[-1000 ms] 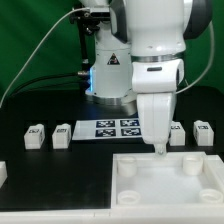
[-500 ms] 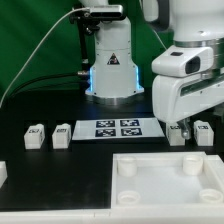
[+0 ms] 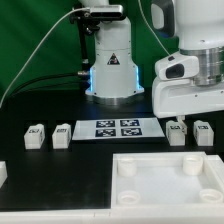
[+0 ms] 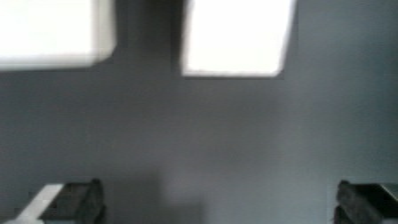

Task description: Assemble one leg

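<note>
My gripper picks up the white leg by its marker-tagged body (image 3: 203, 134) next, to attach it to the large white square panel.
Four small white legs with marker tags lie flat in a row on the black table: two on the exterior view's left (image 3: 36, 136) (image 3: 62, 135) and two on its right (image 3: 178, 133) (image 3: 203, 133). My gripper (image 3: 185, 118) hangs just above the right pair and touches neither. In the wrist view my gripper (image 4: 221, 203) is open and empty, with its dark fingertips (image 4: 71, 200) wide apart over bare table. A blurred white leg (image 4: 235, 38) lies ahead of them. A second white shape (image 4: 54, 35) lies beside it; I cannot tell what it is.
The large white square panel with corner holes (image 3: 160, 188) lies at the front. The marker board (image 3: 118, 128) lies between the two pairs of legs. The robot base (image 3: 108, 70) stands behind it. A small white piece (image 3: 3, 172) shows at the left edge.
The arm has risen from over the panel and moved to the exterior view's right, and it now hangs over the right pair of legs. The parts have not moved.
</note>
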Robot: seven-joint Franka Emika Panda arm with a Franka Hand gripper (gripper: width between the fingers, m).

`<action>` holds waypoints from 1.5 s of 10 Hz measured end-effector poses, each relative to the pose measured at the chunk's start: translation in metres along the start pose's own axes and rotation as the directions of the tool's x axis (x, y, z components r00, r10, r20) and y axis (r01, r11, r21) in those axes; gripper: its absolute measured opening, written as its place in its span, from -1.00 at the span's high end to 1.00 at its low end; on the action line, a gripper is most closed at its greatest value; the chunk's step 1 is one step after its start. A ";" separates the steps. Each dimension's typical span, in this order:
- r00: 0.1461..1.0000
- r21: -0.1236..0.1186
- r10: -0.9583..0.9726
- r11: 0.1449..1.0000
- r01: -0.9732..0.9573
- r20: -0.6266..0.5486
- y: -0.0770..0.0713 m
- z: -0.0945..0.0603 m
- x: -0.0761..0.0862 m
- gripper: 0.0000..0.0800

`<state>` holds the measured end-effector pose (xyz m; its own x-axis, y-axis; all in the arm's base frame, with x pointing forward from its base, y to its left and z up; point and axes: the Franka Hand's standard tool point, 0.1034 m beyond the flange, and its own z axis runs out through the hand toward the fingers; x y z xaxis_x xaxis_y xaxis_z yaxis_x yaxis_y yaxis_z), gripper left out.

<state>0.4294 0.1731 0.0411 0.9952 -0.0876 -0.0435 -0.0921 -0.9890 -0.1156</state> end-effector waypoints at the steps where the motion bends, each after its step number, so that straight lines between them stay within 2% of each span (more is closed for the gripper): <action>1: 1.000 0.006 -0.027 1.000 0.027 -0.013 0.004 0.003 0.000 -0.62; 3: 1.000 0.000 -0.024 1.000 0.024 0.019 0.005 0.003 -0.001 -0.62; 4: 0.997 -0.011 -0.017 1.000 0.018 0.075 0.007 0.005 -0.007 -0.62; 5: 0.977 -0.031 0.024 0.999 -0.017 0.211 0.004 0.004 -0.017 -0.62; 6: 0.961 -0.039 0.026 0.999 -0.016 0.275 -0.002 0.003 -0.016 -0.62; 9: 0.842 -0.073 0.052 0.997 -0.016 0.537 -0.001 0.003 -0.025 -0.62; 10: 0.812 -0.075 0.058 0.997 -0.017 0.581 -0.002 0.007 -0.024 -0.62; 11: 0.759 -0.085 0.064 0.996 -0.011 0.648 0.000 0.009 -0.031 -0.62; 12: 0.728 -0.087 0.067 0.996 -0.010 0.682 -0.001 0.013 -0.032 -0.62; 13: 0.750 -0.082 0.065 0.997 -0.014 0.659 -0.002 0.019 -0.029 -0.62; 15: 0.751 -0.088 0.066 0.996 -0.010 0.657 -0.004 0.029 -0.038 -0.62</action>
<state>0.3905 0.1839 0.0141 0.7192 -0.0530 -0.6928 -0.0993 -0.9947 -0.0270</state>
